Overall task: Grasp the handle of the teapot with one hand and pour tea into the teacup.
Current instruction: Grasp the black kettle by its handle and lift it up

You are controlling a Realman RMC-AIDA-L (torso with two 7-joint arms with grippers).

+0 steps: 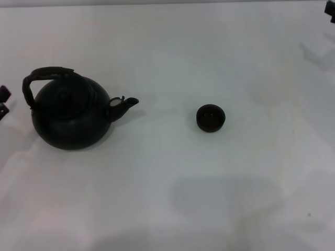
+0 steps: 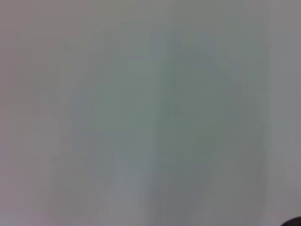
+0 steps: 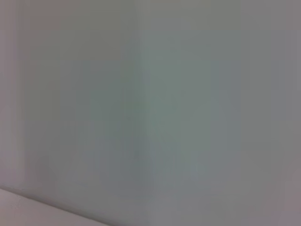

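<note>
The left gripper's fingers don't reach the teapot's arched handle yet in the head view, so it's too early to close. The left gripper should first lower about 4 cm and move about 4 cm across toward the handle, and then close on it.
The black teapot (image 1: 70, 117) stands upright on the white table at the left in the head view, its short spout (image 1: 127, 104) pointing right. Its dark arched handle (image 1: 44, 77) rises over the top of the pot. The small dark teacup (image 1: 210, 117) sits upright near the middle, well to the right of the spout. My left gripper (image 1: 4, 102) shows only as dark tips at the left edge, just left of the pot. My right gripper (image 1: 331, 11) shows as a dark bit at the top right corner, far from the cup. Both wrist views show plain white surface, the left one also a bit of something black at its bottom right corner.
The white table (image 1: 167, 198) fills the head view. A soft shadow lies on it below the cup, and another near the right gripper.
</note>
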